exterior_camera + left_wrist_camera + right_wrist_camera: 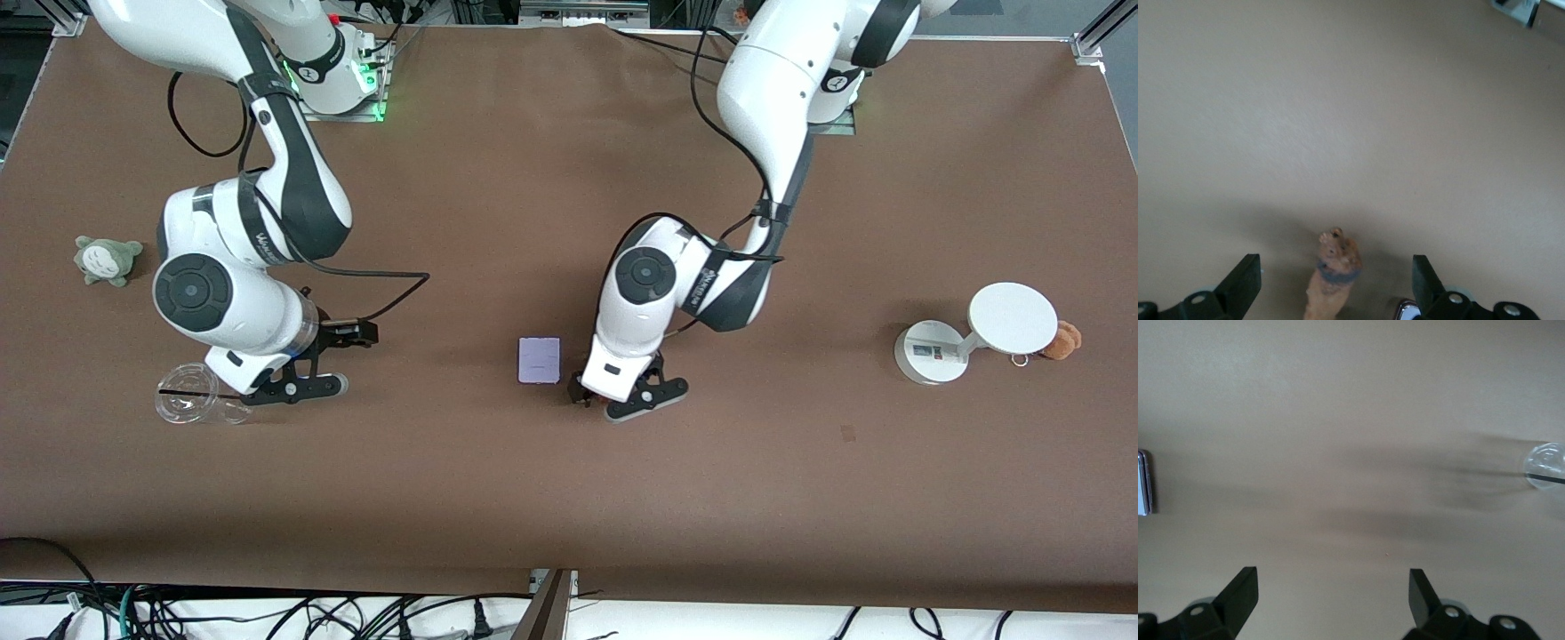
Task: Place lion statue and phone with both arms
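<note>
My left gripper's fingers are still above the lion statue (1335, 277), so closing now would miss. My left gripper moves down first, then closes on the statue.
The lion statue (1335, 277), a small orange-brown figurine with a darker band round its neck, lies on the brown table between the open fingers (1241, 283) of my left gripper (616, 397), which is low over it and not touching it. In the front view the hand hides the statue. The phone (540, 360), a flat pale lavender slab, lies on the table just beside that gripper, toward the right arm's end; one corner of the phone (1407, 311) shows by a finger. My right gripper (342, 360) hangs open and empty over bare table between a clear cup and the phone (1143, 483).
A clear plastic cup (191, 396) lies on its side beside the right hand. A grey-green plush (107, 260) sits toward the right arm's end. A white round stand (978, 338) and a brown plush with a keyring (1061, 340) are at the left arm's end.
</note>
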Available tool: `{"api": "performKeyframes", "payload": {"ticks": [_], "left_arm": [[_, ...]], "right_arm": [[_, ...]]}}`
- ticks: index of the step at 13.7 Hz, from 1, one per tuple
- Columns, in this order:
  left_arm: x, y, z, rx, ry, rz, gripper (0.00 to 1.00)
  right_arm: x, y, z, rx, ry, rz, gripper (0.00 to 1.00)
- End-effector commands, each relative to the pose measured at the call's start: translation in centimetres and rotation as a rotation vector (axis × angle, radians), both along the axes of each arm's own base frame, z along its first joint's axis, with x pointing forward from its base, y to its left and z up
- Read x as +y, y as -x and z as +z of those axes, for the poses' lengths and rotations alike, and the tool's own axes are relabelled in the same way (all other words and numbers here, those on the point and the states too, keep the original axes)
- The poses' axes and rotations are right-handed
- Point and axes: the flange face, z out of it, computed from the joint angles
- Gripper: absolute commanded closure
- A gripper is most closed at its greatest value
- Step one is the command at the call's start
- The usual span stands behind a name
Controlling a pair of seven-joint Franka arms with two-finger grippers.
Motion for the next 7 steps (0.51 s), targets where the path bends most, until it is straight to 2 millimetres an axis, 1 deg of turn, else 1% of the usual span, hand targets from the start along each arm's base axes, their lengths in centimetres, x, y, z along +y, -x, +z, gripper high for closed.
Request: {"api": "performKeyframes", "payload": {"ticks": [1,2,4,6,7], "left_arm": [[-0.1,-0.8,-1.8,-0.039,-0.019,0.007,0.0],[0.0,-0.8,-2.2,-0.04,-0.02,0.006,0.0],[0.0,-0.7,-2.9,-0.034,-0.025,0.006,0.0],[0.0,-0.6,-3.2,-0.03,-0.027,0.003,0.0],[0.0,-0.6,-3.3,-0.028,-0.028,0.004,0.07]], "right_arm": [[1.5,-0.2,-1.2,-0.018,-0.009,-0.03,0.0],[1.9,-0.2,-1.4,-0.023,-0.008,-0.039,0.0],[3.7,0.3,-2.1,-0.022,-0.007,-0.03,0.0],[4.6,0.3,-2.8,-0.031,-0.009,-0.034,0.0],[5.7,0.6,-3.2,-0.035,-0.011,-0.026,0.0]]}}
